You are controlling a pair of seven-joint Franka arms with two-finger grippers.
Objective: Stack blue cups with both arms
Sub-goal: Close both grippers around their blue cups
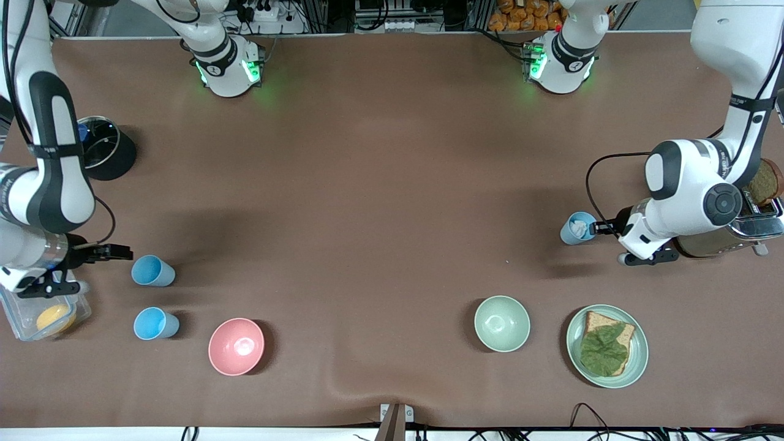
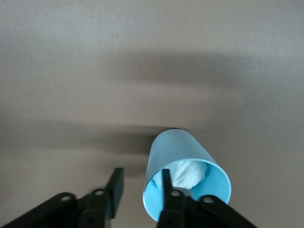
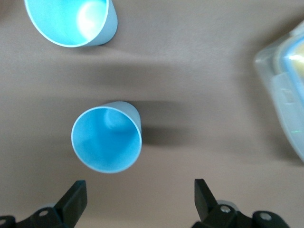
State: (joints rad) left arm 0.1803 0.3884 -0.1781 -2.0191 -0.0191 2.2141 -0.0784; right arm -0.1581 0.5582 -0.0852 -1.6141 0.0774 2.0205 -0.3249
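The right gripper grabs the bright blue cup by its rim next, to stack the bright blue cup with the paler cup.
Two bright sky-blue cups stand upright toward the right arm's end of the table: one and one nearer the front camera. My right gripper is open and empty, low beside the first cup. In the right wrist view that cup is just ahead of my right gripper, not between the fingers. The other cup is past it. A paler greyish-blue cup with crumpled white paper inside stands toward the left arm's end. My left gripper is open astride that cup's rim, one finger inside, one outside.
A pink bowl and a pale green bowl sit near the front edge. A green plate holds bread with a leaf. A clear box with something yellow lies under the right arm. A black lidded pot and a toaster stand at the ends.
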